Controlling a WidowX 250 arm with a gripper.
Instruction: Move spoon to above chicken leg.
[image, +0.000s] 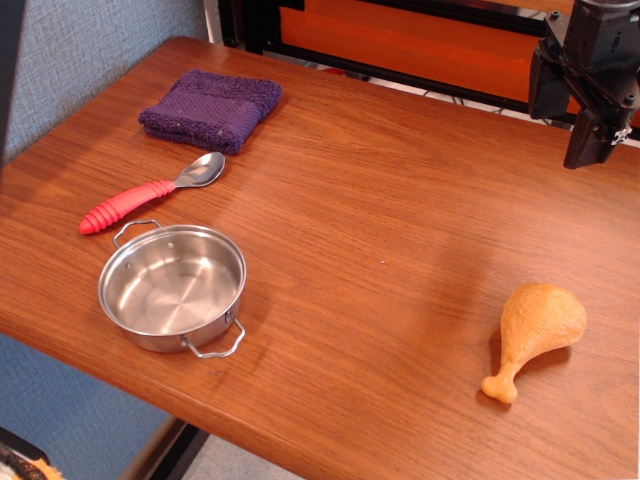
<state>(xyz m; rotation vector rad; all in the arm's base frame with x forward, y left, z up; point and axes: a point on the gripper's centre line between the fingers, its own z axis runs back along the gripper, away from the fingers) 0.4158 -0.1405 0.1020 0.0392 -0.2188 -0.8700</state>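
Next, my gripper grabs the spoon by its red ribbed handle (126, 205) to move the spoon to above the chicken leg (536, 328).
The spoon (150, 194) lies flat on the wooden table at the left, with its silver bowl pointing up-right and its red ribbed handle down-left. It lies just behind the pan. The chicken leg (536, 328), an orange-tan toy drumstick, lies at the right front with its bone end pointing down-left. My black gripper (564, 138) hangs high over the far right of the table, well behind the chicken leg and far from the spoon. Its jaws stand apart and hold nothing.
A small steel pan (172, 286) with two wire handles stands at the front left, next to the spoon's handle. A folded purple cloth (212, 108) lies at the back left. A blue wall runs along the left; black and orange framing runs behind the table.
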